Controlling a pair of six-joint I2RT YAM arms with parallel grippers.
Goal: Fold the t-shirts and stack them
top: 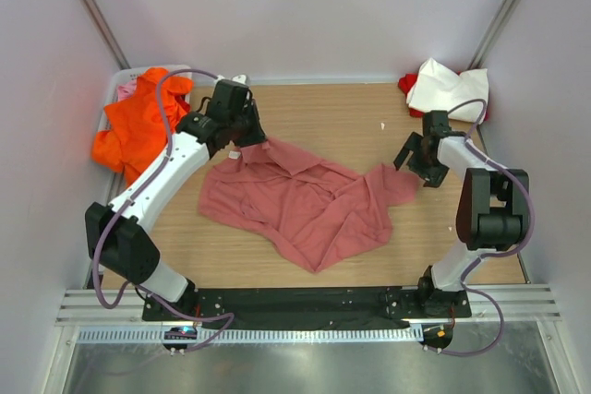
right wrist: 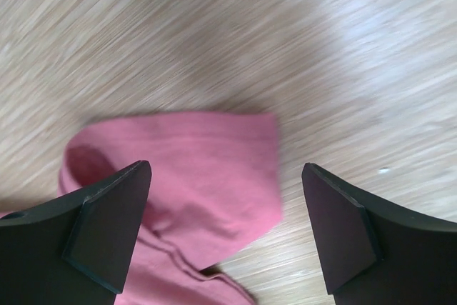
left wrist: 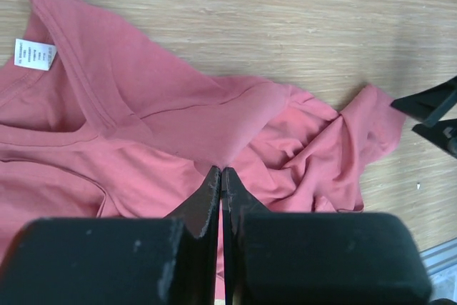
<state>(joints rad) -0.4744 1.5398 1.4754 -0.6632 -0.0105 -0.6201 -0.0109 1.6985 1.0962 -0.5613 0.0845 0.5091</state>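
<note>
My right gripper grabs the salmon-pink t-shirt's bottom hem corner next, away from my left gripper's shoulder hold, to spread the t-shirt for folding.
The dusty salmon-pink t-shirt (top: 295,200) lies crumpled in the middle of the wooden table (top: 351,117). Its collar and white label (left wrist: 34,53) show in the left wrist view. My left gripper (top: 247,140) is shut, and its tips (left wrist: 222,171) pinch a fold of this shirt (left wrist: 143,105) near the shoulder. My right gripper (top: 414,165) is open and empty. Its jaws (right wrist: 226,171) stand wide apart over the shirt's right sleeve (right wrist: 200,169). The orange t-shirt (top: 138,122) is heaped at the back left over a lighter pink one (top: 125,89). The white t-shirt (top: 448,89) lies on the red one (top: 407,85) at the back right.
White walls enclose the table on the left, back and right. A small white speck (top: 382,125) lies on the wood near the back. The right gripper's fingers (left wrist: 432,108) show at the right edge of the left wrist view. A black rail (top: 305,302) runs along the near edge.
</note>
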